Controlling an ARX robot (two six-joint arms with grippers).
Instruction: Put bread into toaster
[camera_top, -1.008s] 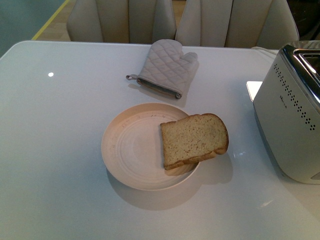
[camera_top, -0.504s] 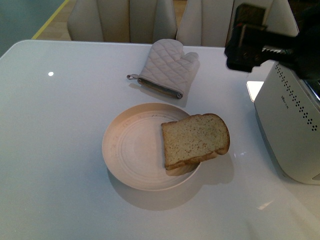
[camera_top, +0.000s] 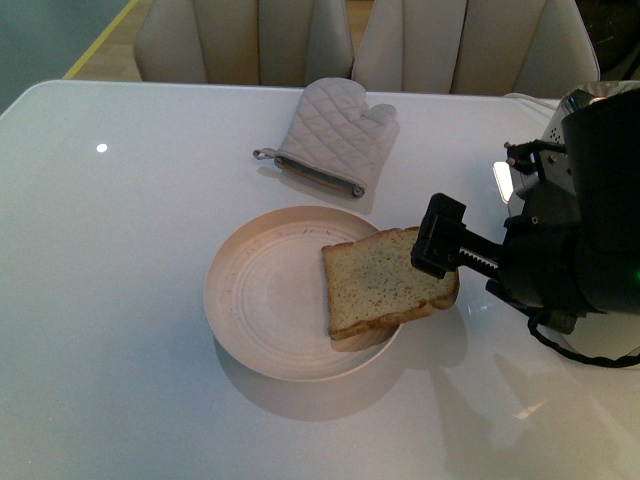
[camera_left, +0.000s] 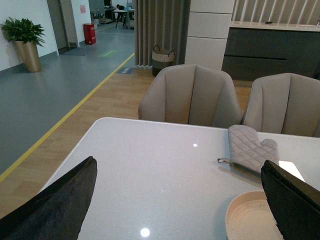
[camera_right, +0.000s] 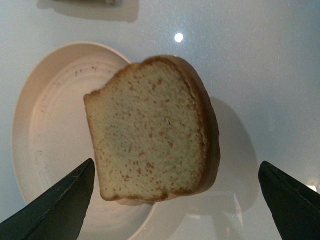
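Next, my right gripper grabs the bread (camera_top: 380, 285) by its crusted edge overhanging the plate, to load the toaster (camera_top: 575, 100).
The bread (camera_top: 380, 285) is a tan speckled slice with a brown crust, resting tilted on the right edge of a round cream plate (camera_top: 235, 300). My right gripper (camera_right: 176, 165) hangs open just above and to the right of the bread (camera_right: 150, 132), with one dark finger (camera_top: 440, 236) over the slice's right end. Nothing is held between its jaws. The right arm hides most of the toaster (camera_top: 575, 100), but its silver top corner and part of its lower body show. My left gripper (camera_left: 179, 165) is open above the bare table, short of the plate (camera_left: 247, 220).
A grey quilted oven mitt (camera_top: 335, 135) lies behind the plate, also seen in the left wrist view (camera_left: 250, 150). Beige chairs (camera_top: 245, 40) stand along the table's far edge. The white table (camera_top: 110, 280) stretches left of the plate.
My right arm came in from the upper right and dropped down and forward to the bread's right end, now covering the toaster. Bread and plate have not moved.
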